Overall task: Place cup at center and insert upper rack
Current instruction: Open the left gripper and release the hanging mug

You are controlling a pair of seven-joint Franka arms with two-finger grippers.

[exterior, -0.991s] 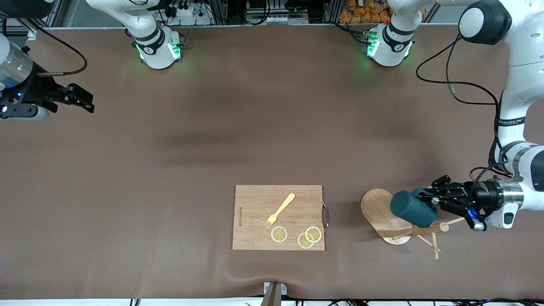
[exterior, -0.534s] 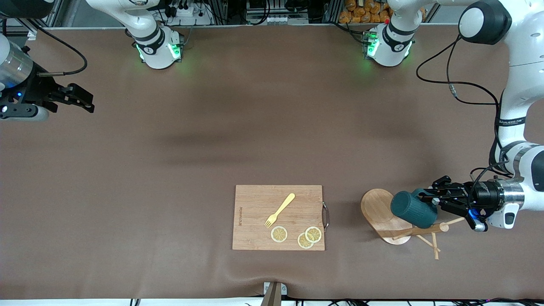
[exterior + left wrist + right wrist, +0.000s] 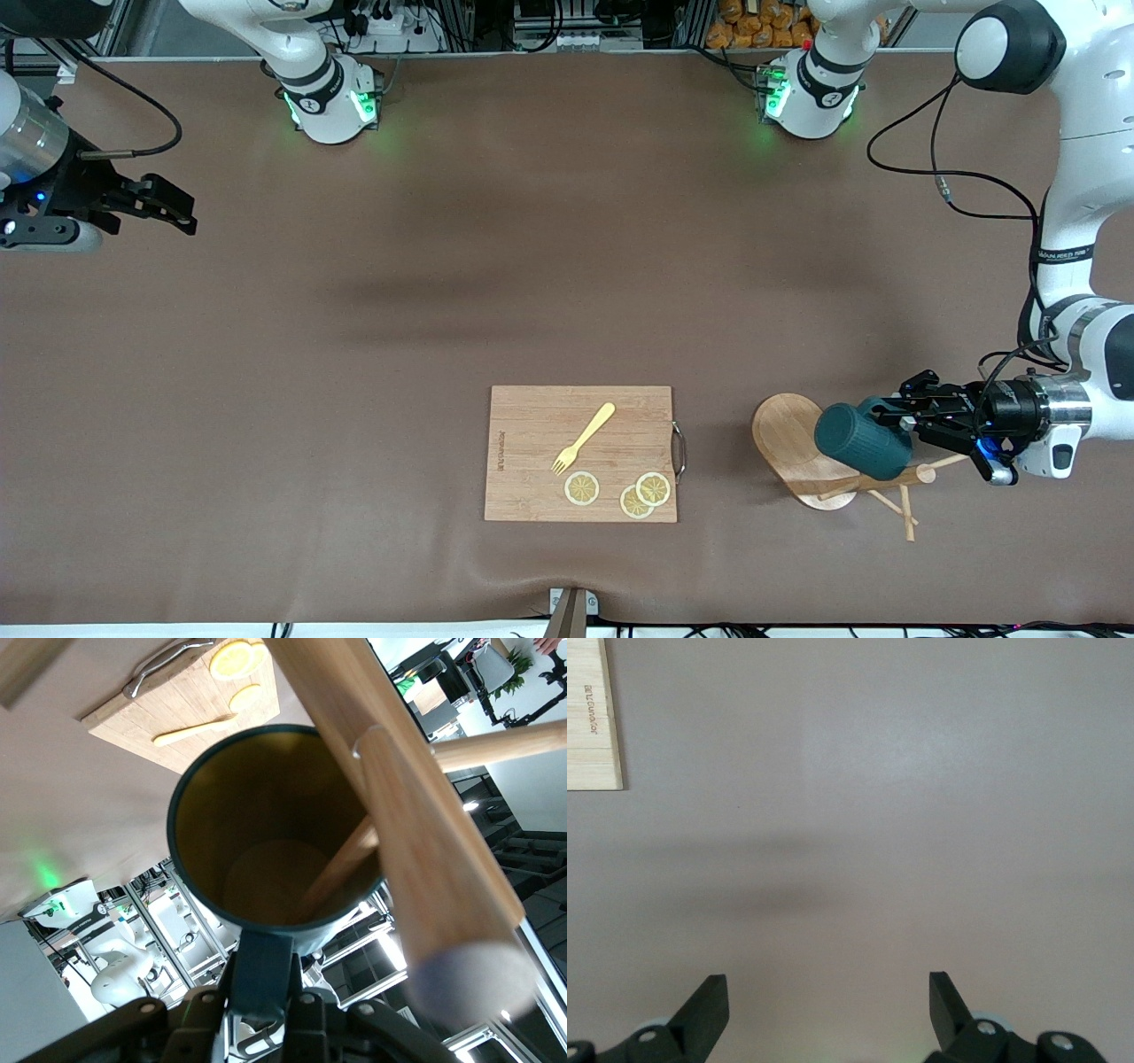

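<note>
My left gripper is holding the dark teal cup with a thin peg (image 3: 341, 870) inside the cup's opening (image 3: 244, 819) in my left wrist view. It needs to release the cup now, as the cup would hang on the upper rack.
The dark teal cup (image 3: 861, 439) hangs tilted on its side over the upper rack (image 3: 787, 436), a light wooden stand with an oval base. My left gripper (image 3: 891, 418) is shut on the cup's handle. In the left wrist view the cup's (image 3: 270, 828) yellowish inside faces me, and a thin peg (image 3: 341, 870) reaches into its mouth. The thick post (image 3: 416, 815) crosses beside the rim. The handle sits pinched in the left gripper (image 3: 263, 988). My right gripper (image 3: 182, 213) waits open near the right arm's end of the table, and the right gripper (image 3: 828, 1001) has mostly bare table under it.
A rectangular wooden cutting board (image 3: 532, 461) lies toward the front edge at mid-table, carrying a yellow fork (image 3: 585, 437) and lemon slices (image 3: 582, 487). Its metal handle (image 3: 679, 450) faces the rack. A corner of the board (image 3: 594, 718) shows in the right wrist view.
The left gripper with the cup has edged very slightly toward the left arm's end of the table. The right arm has not moved.
</note>
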